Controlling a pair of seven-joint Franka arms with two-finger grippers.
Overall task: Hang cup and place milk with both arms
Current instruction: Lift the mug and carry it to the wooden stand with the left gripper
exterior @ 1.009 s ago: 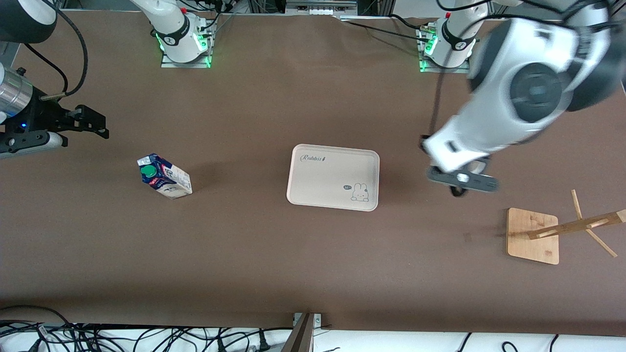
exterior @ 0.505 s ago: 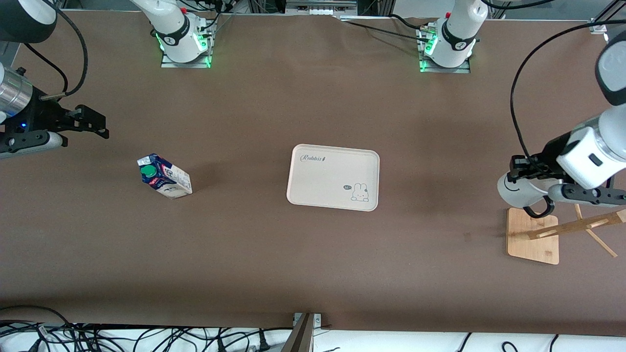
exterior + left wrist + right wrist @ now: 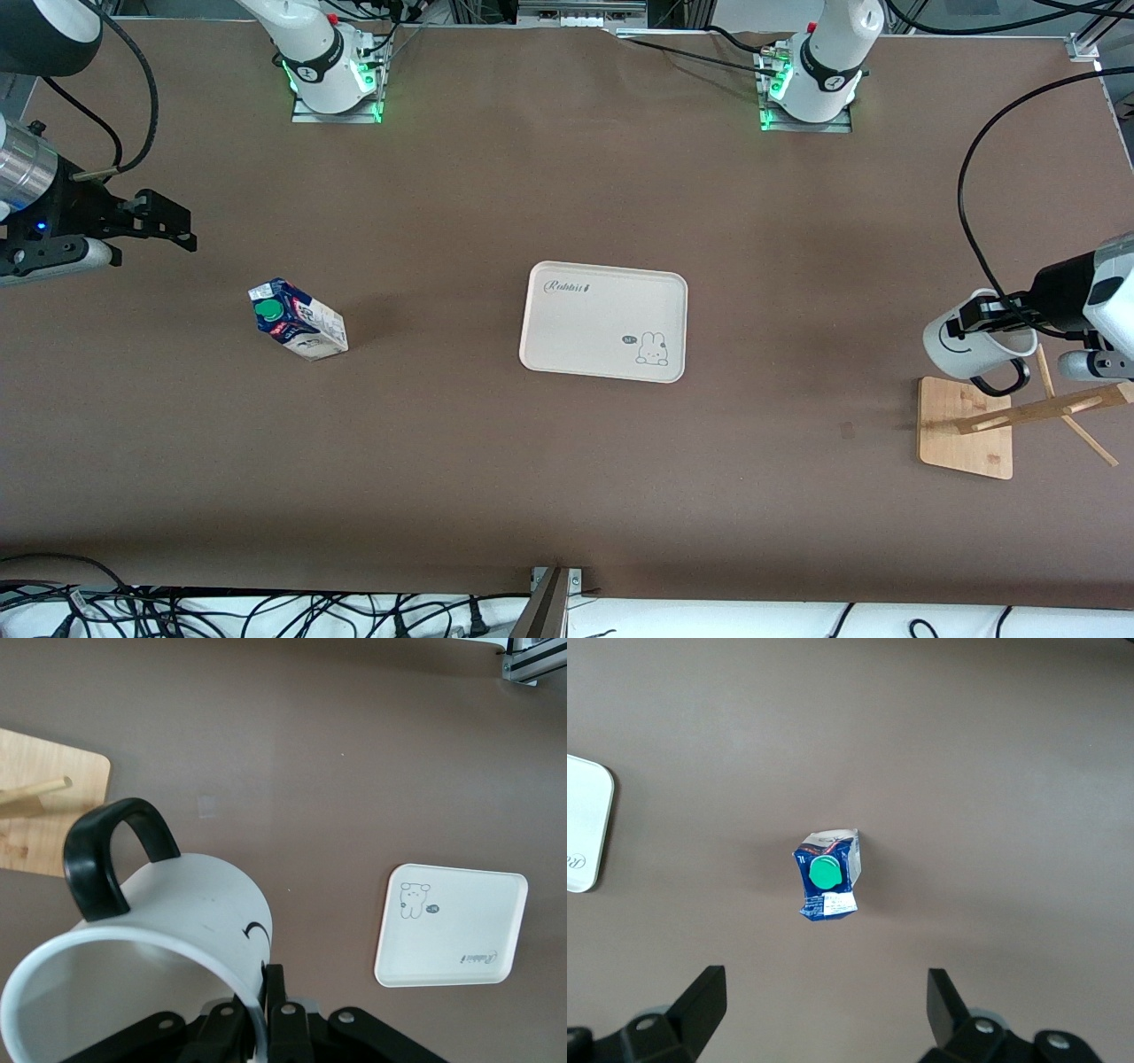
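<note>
The black handle is short of the pole's wooden peg, so the robot should move its left gripper about 11 cm across, toward that peg, and about 4 cm down to loop the cup's handle over it before the left gripper opens.
The white cup with a black handle is held tilted in the air over the wooden rack's base. My left gripper is shut on its rim. In the left wrist view the fingers pinch the cup wall, with the handle toward the rack base. The milk stands on the table toward the right arm's end. My right gripper is open and empty in the air, with the milk below between its fingers.
A cream tray with a rabbit print lies mid-table; it also shows in the left wrist view. The rack's slanted wooden pole and pegs rise from its base at the left arm's end. Cables hang along the table's near edge.
My left arm has swung from beside the tray toward its end of the table, carrying the cup to above the rack base. The right arm and milk have not moved.
</note>
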